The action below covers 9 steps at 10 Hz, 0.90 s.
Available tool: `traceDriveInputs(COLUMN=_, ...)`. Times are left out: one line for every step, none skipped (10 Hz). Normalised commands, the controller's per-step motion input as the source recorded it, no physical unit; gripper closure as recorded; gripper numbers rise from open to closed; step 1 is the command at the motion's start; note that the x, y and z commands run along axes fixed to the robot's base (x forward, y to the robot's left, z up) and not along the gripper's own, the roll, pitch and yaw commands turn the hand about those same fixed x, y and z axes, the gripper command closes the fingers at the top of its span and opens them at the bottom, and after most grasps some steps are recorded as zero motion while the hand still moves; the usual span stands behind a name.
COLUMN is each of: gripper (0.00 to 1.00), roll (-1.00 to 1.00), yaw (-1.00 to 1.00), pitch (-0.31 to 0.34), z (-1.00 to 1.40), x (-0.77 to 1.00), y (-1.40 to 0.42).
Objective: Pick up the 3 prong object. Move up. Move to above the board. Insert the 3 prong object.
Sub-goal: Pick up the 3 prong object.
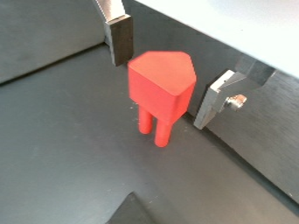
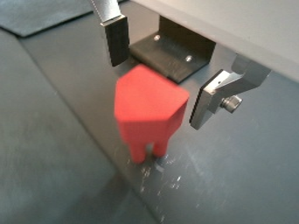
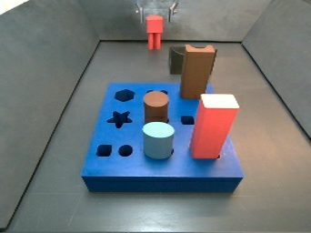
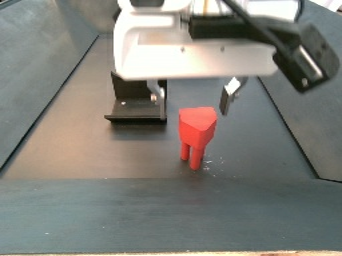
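Observation:
I will next grab the object by its blocky upper body with my gripper, so that the 3 prong object's thin prongs stay free to go into the board (image 3: 122, 164).
The 3 prong object (image 1: 160, 83) is a red-orange piece with a blocky top and thin prongs below. It stands upright on the dark floor near the back wall and shows in the other views too (image 2: 149, 105) (image 3: 155, 32) (image 4: 197, 130). My gripper (image 1: 166, 70) is open, with one finger (image 1: 117, 39) on each side of the piece's upper body and a gap at both sides. It also shows in a side view (image 4: 197, 95). The blue board (image 3: 122, 164) lies in the middle of the floor, well away from the gripper.
On the board stand a brown notched block (image 3: 195, 68), a tall red block (image 3: 215, 126), a brown cylinder (image 3: 155, 105) and a light blue cylinder (image 3: 159, 139). A fixture (image 2: 170, 52) (image 4: 134, 105) stands in front of the piece, to its right. Grey walls enclose the floor.

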Motion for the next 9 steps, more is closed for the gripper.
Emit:
traceDriveInputs(gripper=0.00, roll=-0.06, yaw=0.11, pitch=-0.106, z=-0.44, x=0.00, y=0.12)
traceDriveInputs(gripper=0.00, roll=-0.06, yaw=0.06, pitch=-0.099, z=-0.34, x=0.00, y=0.03)
traceDriveInputs(gripper=0.00, roll=-0.04, yaw=0.09, pitch=-0.060, z=-0.25, x=0.00, y=0.00)
traceDriveInputs(gripper=0.00, roll=-0.04, yaw=0.03, pitch=-0.021, z=-0.18, x=0.00, y=0.00)
traceDriveInputs(gripper=0.00, roll=-0.03, yaw=0.00, pitch=-0.026, z=-0.09, x=0.00, y=0.00)
traceDriveInputs(gripper=0.00, roll=-0.03, yaw=0.00, pitch=-0.080, z=-0.02, x=-0.01, y=0.00)
traceDriveInputs(gripper=0.00, roll=-0.08, yaw=0.00, pitch=-0.069, z=-0.05, x=0.00, y=0.04)
traceDriveInputs(gripper=0.00, roll=-0.01, yaw=0.00, pitch=0.000, z=0.00, x=0.00, y=0.00)
traceDriveInputs(gripper=1.00, roll=0.00, yaw=0.00, pitch=0.000, z=0.00, x=0.00, y=0.00)
